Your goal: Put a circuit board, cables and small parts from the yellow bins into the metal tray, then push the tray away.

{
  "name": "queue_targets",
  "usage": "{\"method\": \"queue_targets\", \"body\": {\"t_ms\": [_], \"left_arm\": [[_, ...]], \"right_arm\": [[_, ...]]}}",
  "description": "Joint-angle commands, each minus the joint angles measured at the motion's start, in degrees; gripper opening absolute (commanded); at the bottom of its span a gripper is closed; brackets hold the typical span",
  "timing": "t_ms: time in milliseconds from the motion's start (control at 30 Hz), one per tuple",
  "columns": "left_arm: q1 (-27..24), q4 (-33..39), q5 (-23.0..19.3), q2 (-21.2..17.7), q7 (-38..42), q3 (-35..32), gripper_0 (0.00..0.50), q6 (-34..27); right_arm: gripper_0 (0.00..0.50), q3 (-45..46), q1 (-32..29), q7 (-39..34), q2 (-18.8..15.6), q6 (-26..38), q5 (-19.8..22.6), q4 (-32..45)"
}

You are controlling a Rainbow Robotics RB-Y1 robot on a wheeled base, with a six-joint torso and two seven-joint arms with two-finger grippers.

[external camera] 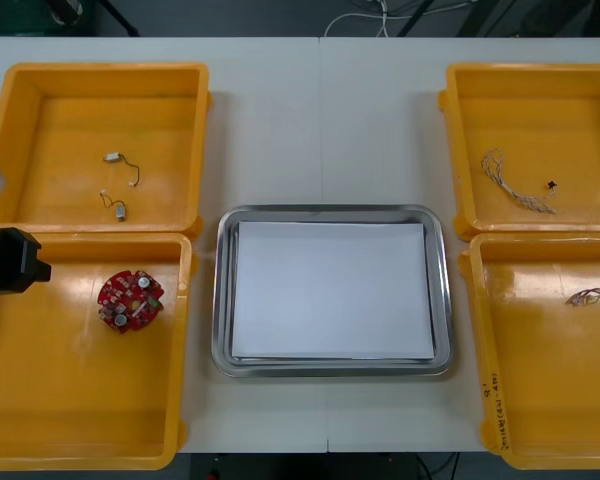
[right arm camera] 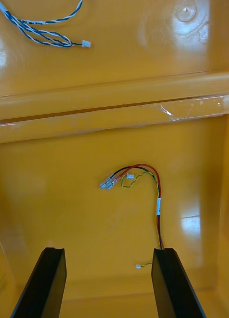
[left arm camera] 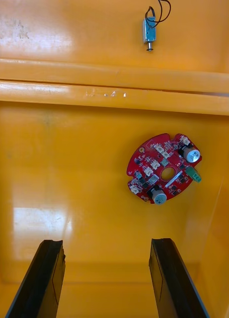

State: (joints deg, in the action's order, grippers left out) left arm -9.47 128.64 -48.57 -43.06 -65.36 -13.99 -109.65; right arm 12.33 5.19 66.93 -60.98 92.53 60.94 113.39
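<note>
The right gripper grabs the cable at the straight part by its white label (right arm camera: 159,205) next, since its plug ends curl loose.
A round red circuit board (external camera: 130,300) lies in the near left yellow bin (external camera: 80,440). My left gripper (left arm camera: 106,242) hovers open above that bin's floor, and the board (left arm camera: 164,168) sits beyond its fingertips, closer to one finger. The left arm (external camera: 10,262) shows at the table's left edge. My right gripper (right arm camera: 108,251) is open over the near right bin (external camera: 540,400). A red and yellow cable (right arm camera: 144,175) lies ahead of it, and its tail runs down to one finger (right arm camera: 166,278). The metal tray (external camera: 332,216) in the middle is white inside.
The far left bin (external camera: 40,80) holds two small metal parts (external camera: 115,157), one of them (left arm camera: 150,31) past the bin wall. The far right bin (external camera: 580,90) holds a twisted blue and white cable (external camera: 515,185), which also appears beyond the divider (right arm camera: 39,30).
</note>
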Motion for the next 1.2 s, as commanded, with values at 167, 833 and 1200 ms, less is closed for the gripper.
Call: {"method": "queue_targets", "body": {"t_ms": [167,833,1200], "left_arm": [[0.95,1.7,0.23,0.6,4.37,-0.87,0.5,-0.35],[0.95,1.7,0.23,0.6,4.37,-0.87,0.5,-0.35],[0.95,1.7,0.23,0.6,4.37,-0.87,0.5,-0.35]], "right_arm": [[0.5,2.08,1.14,-0.75,-0.1,0.28,0.23,0.16],[0.5,2.08,1.14,-0.75,-0.1,0.28,0.23,0.16],[0.5,3.93,2.99,-0.75,-0.72,-0.25,-0.21,0.51]]}}
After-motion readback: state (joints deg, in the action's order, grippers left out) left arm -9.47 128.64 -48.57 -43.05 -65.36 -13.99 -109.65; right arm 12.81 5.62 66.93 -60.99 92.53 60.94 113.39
